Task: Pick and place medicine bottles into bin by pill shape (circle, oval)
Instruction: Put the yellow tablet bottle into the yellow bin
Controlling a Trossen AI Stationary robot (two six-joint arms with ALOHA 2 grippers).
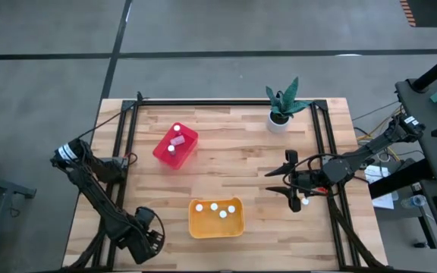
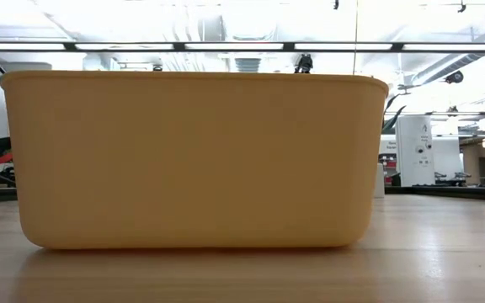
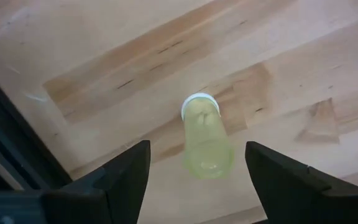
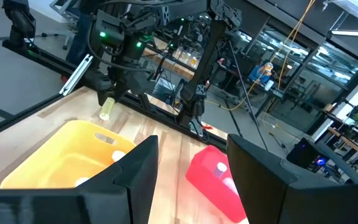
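The yellow-green bottle is between my fingers, which reach down on either side of it. My left gripper should close now. Closing now would hold the bottle.
A pale yellow-green medicine bottle with a white cap sits on the wood near the table's near left corner. My left gripper points down over it and is open, one finger on each side with a clear gap to the bottle. The right wrist view shows the same bottle just below that gripper. Whether the bottle lies flat or is tipped I cannot tell. In the high view the left gripper hides it. My right gripper hovers level at the table's right, open and empty.
The yellow-orange bin at the near middle holds several white-capped bottles and fills the low view. The red bin holds three bottles. A white-capped bottle stands below the right gripper. A potted plant stands at the far right.
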